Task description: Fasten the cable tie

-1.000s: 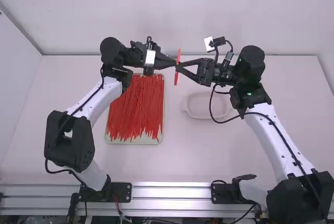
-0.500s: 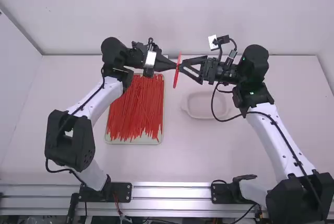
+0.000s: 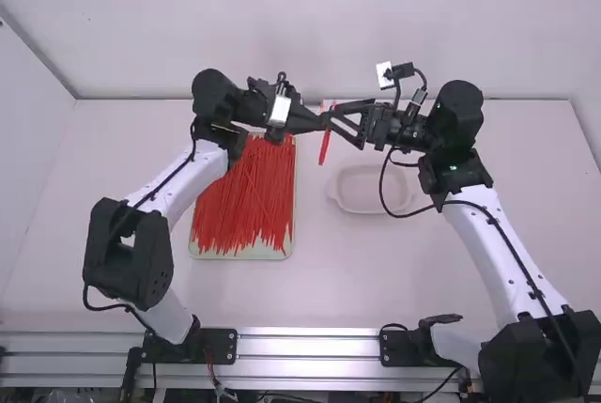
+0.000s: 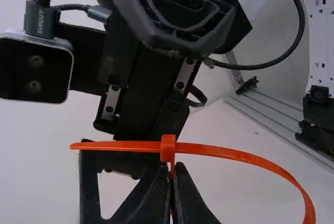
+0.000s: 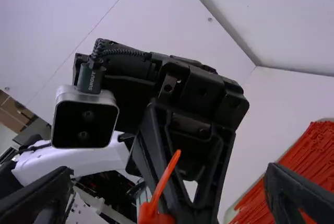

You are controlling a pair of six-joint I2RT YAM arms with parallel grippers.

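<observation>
My right gripper grabs the red cable tie by its thin strap (image 3: 325, 145) (image 5: 166, 176) next, to fasten it.
A red cable tie (image 3: 325, 144) hangs in the air above the table's far middle, pinched in my left gripper (image 3: 317, 119), which is shut on it. In the left wrist view the closed fingertips (image 4: 163, 192) grip just under the tie's head (image 4: 168, 148), and the strap (image 4: 250, 158) curves out in a loop. My right gripper (image 3: 331, 123) faces it at close range and is open. Its fingers (image 5: 36, 198) stand wide apart on either side of the left gripper's tip and the cable tie (image 5: 166, 179), without touching the tie.
A tray (image 3: 246, 198) piled with many red cable ties lies on the table under the left arm. A white oval dish (image 3: 371, 189) sits below the right gripper. Bare table lies in front of both.
My left gripper has shifted right with the tie, closer in between the right gripper's fingers. The tie's free end now hangs lower. The right arm drew back slightly to the right.
</observation>
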